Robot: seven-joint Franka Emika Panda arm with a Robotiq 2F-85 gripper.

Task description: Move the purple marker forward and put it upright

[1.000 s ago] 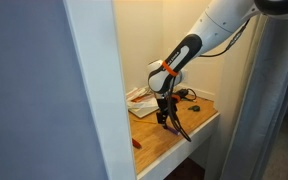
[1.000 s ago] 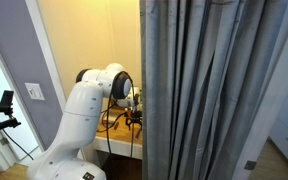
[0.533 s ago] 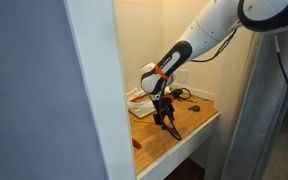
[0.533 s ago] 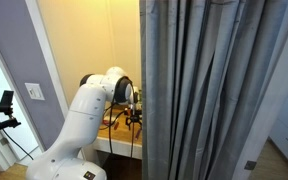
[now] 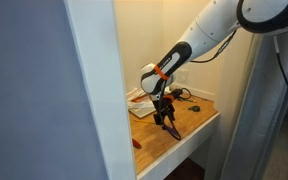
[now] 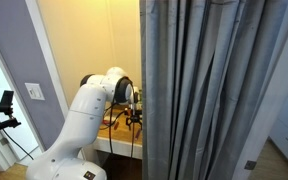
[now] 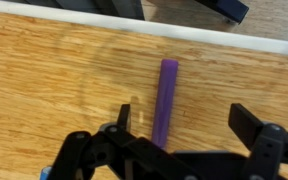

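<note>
The gripper grabs the purple marker across its long sides next, leaving the marker's far end sticking out, to put it upright.
The purple marker point(image 7: 167, 100) lies flat on the wooden table point(image 7: 54, 70), its length running away from the wrist camera. My gripper point(image 7: 187, 125) is open and low over it, one finger on each side, and the marker sits closer to the left finger. I cannot tell whether a finger touches it. In an exterior view the gripper point(image 5: 167, 120) points down at the table near its front edge, with the dark marker point(image 5: 177, 130) just under it. In an exterior view the gripper point(image 6: 134, 117) is small and partly behind a curtain.
A white paper stack point(image 5: 141, 97) and black cables point(image 5: 187, 96) lie behind the gripper. A small red marker point(image 5: 137, 143) lies near the table's front edge point(image 5: 184, 145). A wall panel point(image 5: 44, 90) and a grey curtain point(image 6: 214, 90) flank the alcove.
From one second ago the arm shifted slightly and lowered the gripper towards the table; over the last half second nothing visibly moved.
</note>
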